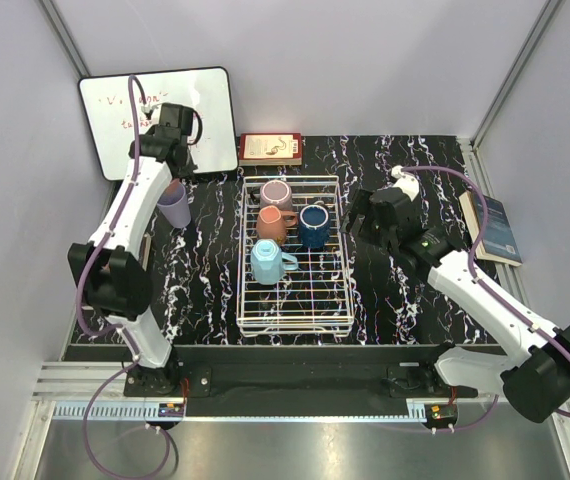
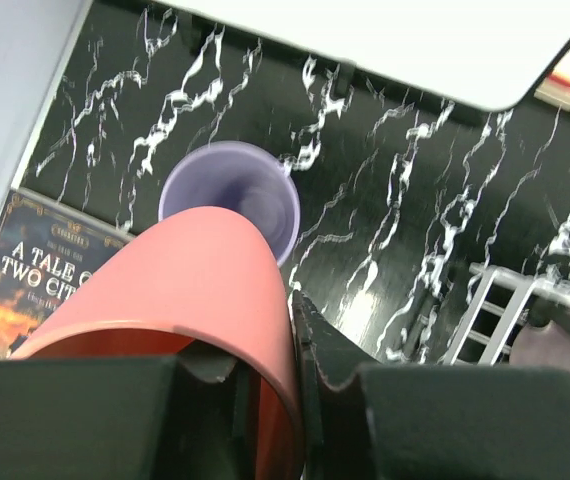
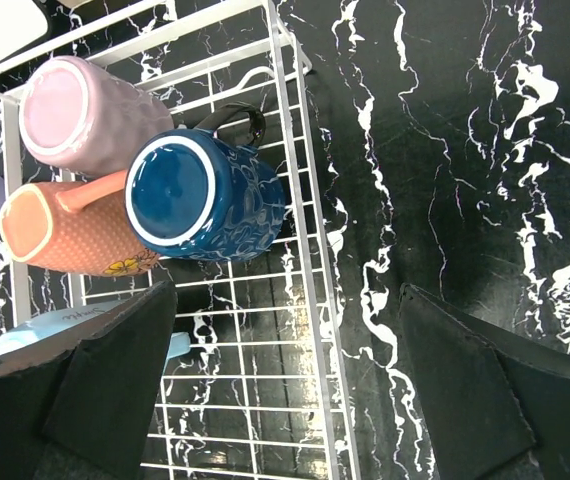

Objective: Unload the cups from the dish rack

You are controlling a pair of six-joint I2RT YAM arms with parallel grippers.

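The salmon pink cup should stay held in my left gripper for now, and I should lower it about 8 cm into the lavender cup before letting go. Its end is above the lavender cup's rim, so the pink cup would drop short if I opened.
The white wire dish rack [image 1: 295,300] stands mid-table. It holds a mauve cup [image 1: 276,191], a terracotta orange mug [image 1: 272,223], a dark blue mug [image 1: 313,225] and a light blue mug [image 1: 268,262]. My left gripper [image 2: 287,375] is shut on the wall of a salmon pink cup [image 2: 190,290], one finger inside and one outside. It hangs just above a lavender cup [image 2: 233,195] standing upright on the table, left of the rack. My right gripper [image 3: 287,335] is open and empty over the rack's right rim [image 3: 307,260], near the dark blue mug [image 3: 205,195].
A whiteboard [image 1: 160,120] leans at the back left. A red book [image 1: 271,148] lies behind the rack and a blue book [image 1: 495,228] lies at the right edge. Another book [image 2: 25,285] lies by the left wall, close to the lavender cup.
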